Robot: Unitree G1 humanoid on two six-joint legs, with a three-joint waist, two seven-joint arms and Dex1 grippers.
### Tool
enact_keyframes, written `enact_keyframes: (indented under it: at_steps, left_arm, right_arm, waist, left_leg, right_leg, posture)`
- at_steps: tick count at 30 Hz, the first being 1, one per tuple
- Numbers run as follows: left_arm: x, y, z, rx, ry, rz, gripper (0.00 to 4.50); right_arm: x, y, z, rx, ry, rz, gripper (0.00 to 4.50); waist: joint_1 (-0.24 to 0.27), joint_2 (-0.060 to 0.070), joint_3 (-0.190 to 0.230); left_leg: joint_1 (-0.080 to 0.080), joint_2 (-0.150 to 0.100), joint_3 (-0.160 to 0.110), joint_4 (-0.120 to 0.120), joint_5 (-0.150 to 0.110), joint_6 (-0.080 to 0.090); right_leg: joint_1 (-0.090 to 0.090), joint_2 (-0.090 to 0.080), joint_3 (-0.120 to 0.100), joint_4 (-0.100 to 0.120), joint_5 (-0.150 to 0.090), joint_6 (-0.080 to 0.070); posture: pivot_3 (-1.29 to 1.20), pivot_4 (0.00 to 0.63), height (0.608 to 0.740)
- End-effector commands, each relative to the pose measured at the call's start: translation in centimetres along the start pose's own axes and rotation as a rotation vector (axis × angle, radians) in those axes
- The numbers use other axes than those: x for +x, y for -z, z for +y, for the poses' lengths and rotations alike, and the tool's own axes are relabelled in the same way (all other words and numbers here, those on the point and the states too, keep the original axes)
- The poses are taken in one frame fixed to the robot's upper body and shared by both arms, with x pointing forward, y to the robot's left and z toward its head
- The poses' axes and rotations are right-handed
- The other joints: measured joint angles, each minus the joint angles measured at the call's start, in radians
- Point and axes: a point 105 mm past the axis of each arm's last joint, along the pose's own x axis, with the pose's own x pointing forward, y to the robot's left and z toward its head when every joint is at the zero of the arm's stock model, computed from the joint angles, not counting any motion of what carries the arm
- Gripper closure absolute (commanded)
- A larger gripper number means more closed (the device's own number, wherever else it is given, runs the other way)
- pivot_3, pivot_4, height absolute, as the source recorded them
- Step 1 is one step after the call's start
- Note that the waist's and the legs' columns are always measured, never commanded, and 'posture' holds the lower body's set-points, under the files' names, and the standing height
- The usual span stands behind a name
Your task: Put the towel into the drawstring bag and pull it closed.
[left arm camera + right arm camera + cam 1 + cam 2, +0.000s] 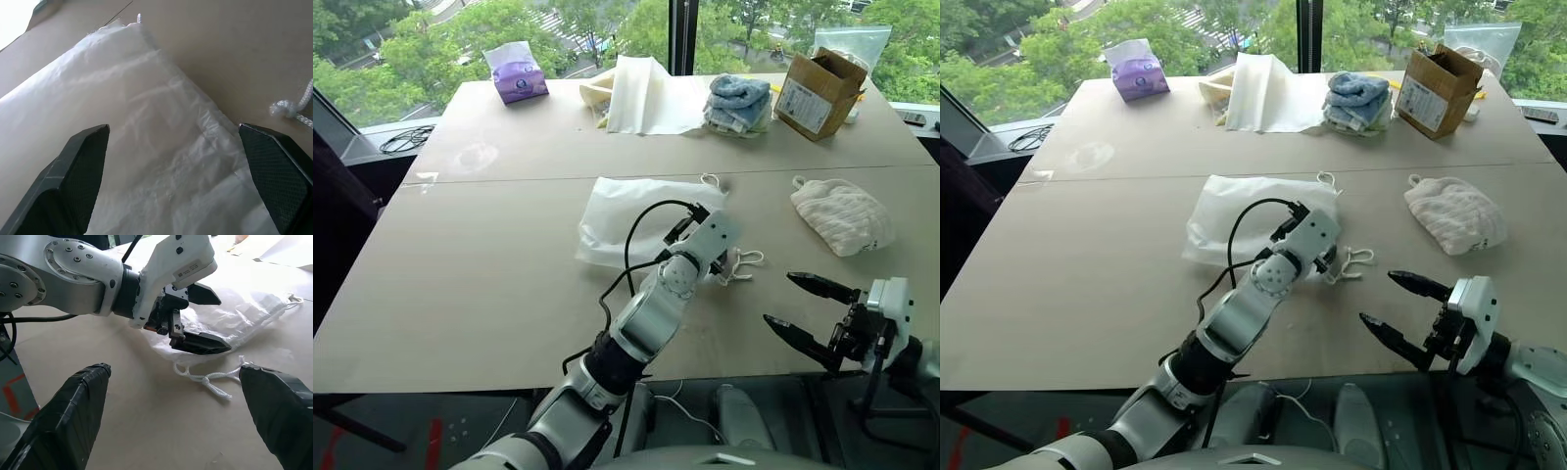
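Observation:
My left gripper pinches the drawstring bag by its opening's edge (215,132) next, where the fabric puckers up, since the bag's thin sheet lies flat on the tabletop.
The drawstring bag (622,215), a thin white semi-sheer pouch, lies flat in the middle of the table. Its knotted cord loop (741,262) trails off the near right corner. My left gripper (173,131) hovers open just above that corner, with the bag's fabric between and below its fingers (205,343); nothing is gripped. The towel (842,217), an off-white ribbed bundle with a small loop, rests to the right of the bag. My right gripper (781,299) stands open near the table's front edge, in front of the towel, holding nothing.
Along the far edge are a purple tissue pack (517,73), a cream sheet of fabric (646,93), a blue-and-white towel stack (739,103) and a cardboard box (818,90). The table's (480,274) left half is bare.

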Motion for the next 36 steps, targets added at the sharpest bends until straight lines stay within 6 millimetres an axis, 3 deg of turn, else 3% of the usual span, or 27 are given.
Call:
enact_keyframes:
  at_steps: [1, 3, 6, 11, 13, 17, 21, 25, 30, 33, 36]
  left_arm:
    - [-1.0, 2.3, 2.7, 0.109, -0.068, 0.044, 0.15]
    - [-1.8, 4.3, 5.6, 0.243, -0.156, 0.075, 0.15]
    - [-3.0, 5.6, 9.1, 0.362, -0.291, 0.095, 0.15]
    - [-4.2, 4.6, 12.1, 0.357, -0.474, 0.033, 0.15]
    - [-4.3, 3.2, 12.0, 0.340, -0.491, -0.042, 0.15]
    - [-4.1, 1.1, 8.5, 0.301, -0.347, -0.198, 0.15]
    - [-4.2, 2.7, 7.2, 0.266, -0.308, -0.158, 0.15]
    - [-4.1, 4.3, 8.1, 0.248, -0.376, -0.084, 0.15]
    - [-4.2, 4.5, 9.3, 0.182, -0.465, -0.090, 0.15]
    - [-4.3, 5.3, 11.0, 0.149, -0.578, -0.049, 0.15]
    - [-3.6, 6.3, 11.5, 0.195, -0.591, 0.004, 0.15]
  right_arm:
    - [-0.1, -1.0, 0.0, -0.030, -0.002, -0.025, 0.00]
    - [0.0, -0.9, 0.0, -0.024, -0.002, -0.026, 0.00]
    - [0.1, -0.6, 0.0, -0.017, -0.006, -0.027, 0.00]
    - [0.3, -0.5, -0.3, -0.017, -0.011, -0.034, 0.00]
    - [0.4, -0.4, -0.4, -0.017, -0.013, -0.034, 0.00]
    - [0.3, -0.2, -0.4, -0.016, -0.023, -0.033, 0.00]
    - [0.1, 0.0, -0.7, -0.018, -0.020, -0.032, 0.00]
    - [-0.2, 0.5, -0.8, -0.017, -0.014, -0.027, 0.00]
    - [-0.3, 0.7, -0.8, -0.021, -0.006, -0.028, 0.00]
    - [-0.3, 0.9, -0.8, -0.021, -0.003, -0.027, 0.00]
    - [-0.2, 1.0, -0.8, -0.022, 0.000, -0.029, 0.00]
  waist:
    - [-0.001, 0.000, 0.000]
    - [-0.005, 0.001, 0.000]
    - [-0.005, 0.002, -0.001]
    - [0.010, 0.000, 0.000]
    - [0.017, 0.000, 0.000]
    - [0.024, 0.000, 0.000]
    - [0.021, 0.000, 0.000]
    - [0.024, 0.000, 0.000]
    - [0.024, 0.000, 0.000]
    - [0.025, 0.000, 0.000]
    - [0.024, 0.000, -0.001]
  left_leg:
    - [0.000, 0.000, 0.000, 0.000, 0.000, 0.000]
    - [0.001, 0.000, 0.000, 0.000, 0.000, 0.000]
    - [0.005, 0.001, 0.002, -0.002, 0.000, 0.000]
    - [0.004, 0.000, 0.002, -0.001, -0.001, 0.001]
    - [0.002, 0.000, 0.000, 0.000, 0.000, 0.000]
    - [0.000, 0.000, -0.001, 0.000, 0.000, 0.000]
    - [-0.001, 0.000, 0.001, 0.000, 0.000, 0.000]
    - [-0.001, 0.000, 0.000, 0.000, 0.000, 0.000]
    - [-0.001, 0.000, 0.000, 0.001, 0.000, 0.000]
    - [-0.001, 0.000, 0.000, 0.001, 0.000, 0.000]
    - [-0.001, 0.000, 0.000, 0.001, 0.000, 0.000]
  right_leg:
    - [0.000, 0.000, 0.000, 0.000, 0.000, 0.000]
    - [0.000, 0.000, 0.001, 0.000, 0.000, 0.000]
    - [0.001, 0.001, 0.003, 0.001, 0.000, 0.000]
    - [0.002, -0.001, 0.002, 0.000, 0.000, 0.000]
    - [0.001, -0.001, 0.000, 0.000, 0.000, 0.000]
    - [0.000, -0.001, 0.000, 0.000, 0.000, 0.000]
    - [-0.001, -0.001, 0.001, -0.001, 0.000, 0.000]
    - [-0.001, -0.001, 0.000, 0.000, 0.000, 0.000]
    - [-0.001, -0.001, 0.000, 0.000, 0.001, 0.000]
    - [-0.001, -0.001, 0.000, 0.000, 0.001, 0.000]
    - [-0.001, -0.001, 0.000, 0.001, 0.001, 0.000]
  posture:
    - [0.00, 0.150, 0.740]
    - [0.00, 0.150, 0.740]
    - [0.00, 0.150, 0.740]
    - [0.00, 0.150, 0.740]
    - [0.00, 0.150, 0.740]
    - [0.00, 0.150, 0.740]
    - [0.00, 0.150, 0.740]
    - [0.00, 0.150, 0.740]
    - [0.00, 0.150, 0.740]
    - [0.00, 0.150, 0.740]
    - [0.00, 0.150, 0.740]
